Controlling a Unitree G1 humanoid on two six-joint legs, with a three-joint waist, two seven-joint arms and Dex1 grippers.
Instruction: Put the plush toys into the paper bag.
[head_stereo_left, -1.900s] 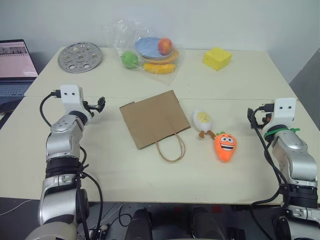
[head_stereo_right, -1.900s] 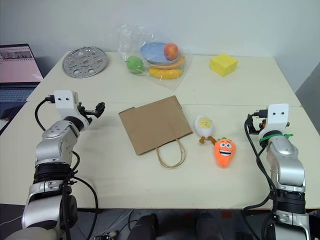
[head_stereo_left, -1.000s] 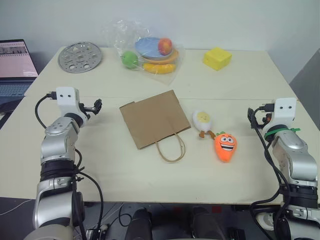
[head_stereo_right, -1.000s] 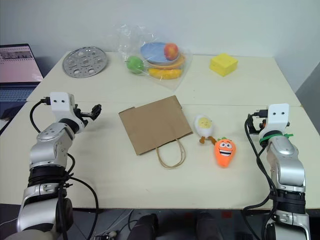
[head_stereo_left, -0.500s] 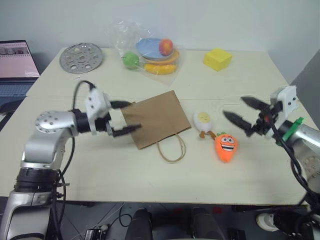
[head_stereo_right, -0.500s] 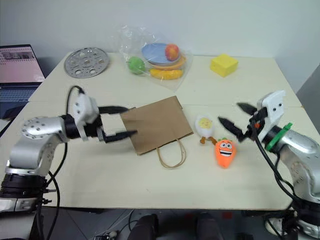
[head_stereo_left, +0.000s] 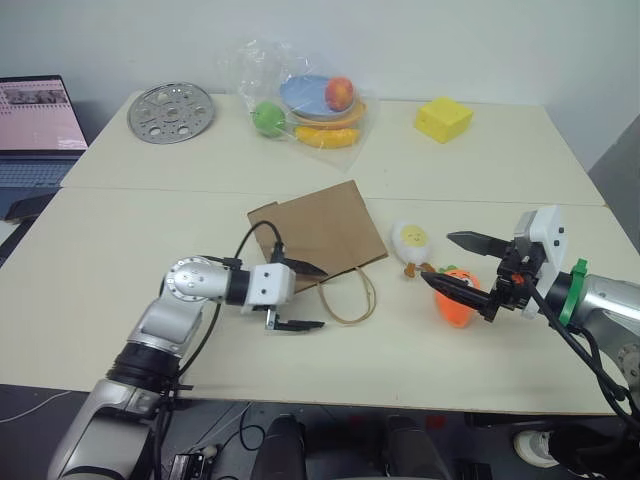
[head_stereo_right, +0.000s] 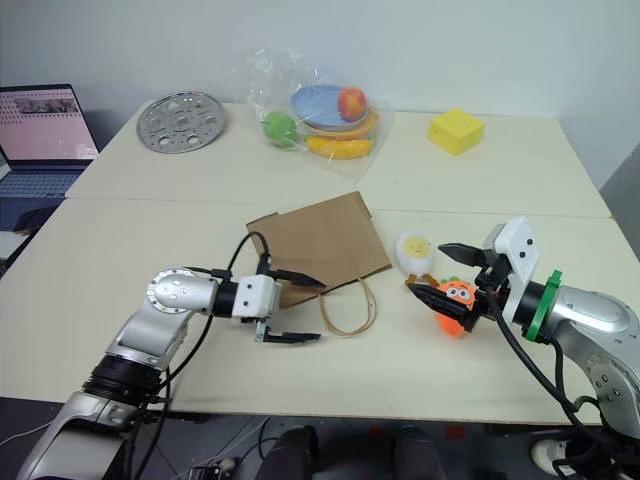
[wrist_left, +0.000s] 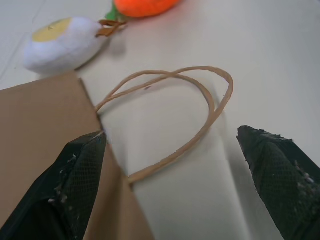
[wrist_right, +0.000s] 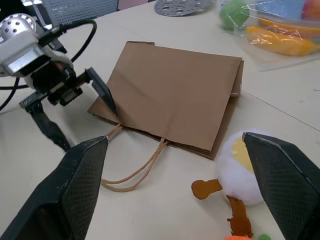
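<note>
I should next use my left gripper to grab the brown paper bag (head_stereo_left: 322, 233) by its twisted handle (head_stereo_left: 327, 307), because only the handle loops out past the flat bag's edge.
The brown paper bag (head_stereo_left: 322, 233) lies flat mid-table, its loop handles (head_stereo_left: 352, 298) toward me. My left gripper (head_stereo_left: 318, 297) is open at the bag's near edge, one finger over the bag's corner, the other on the table beside the handles. In the left wrist view the handles (wrist_left: 200, 95) lie between its fingers. The white egg plush (head_stereo_left: 411, 240) and the orange carrot plush (head_stereo_left: 460, 303) rest right of the bag. My right gripper (head_stereo_left: 440, 258) is open just above them, pointing left, with nothing held. Its lower finger crosses the carrot's top.
At the back stand a clear plastic bag (head_stereo_left: 305, 105) of fruits with a blue plate, a yellow block (head_stereo_left: 443, 118) and a perforated metal disc (head_stereo_left: 170, 110). A laptop (head_stereo_left: 35, 125) sits at the far left. Bare tabletop lies near the front edge.
My left gripper has swung right along the bag's near edge to the handles. My right gripper has moved left and toward the front, now over the carrot and egg. Both stay open.
</note>
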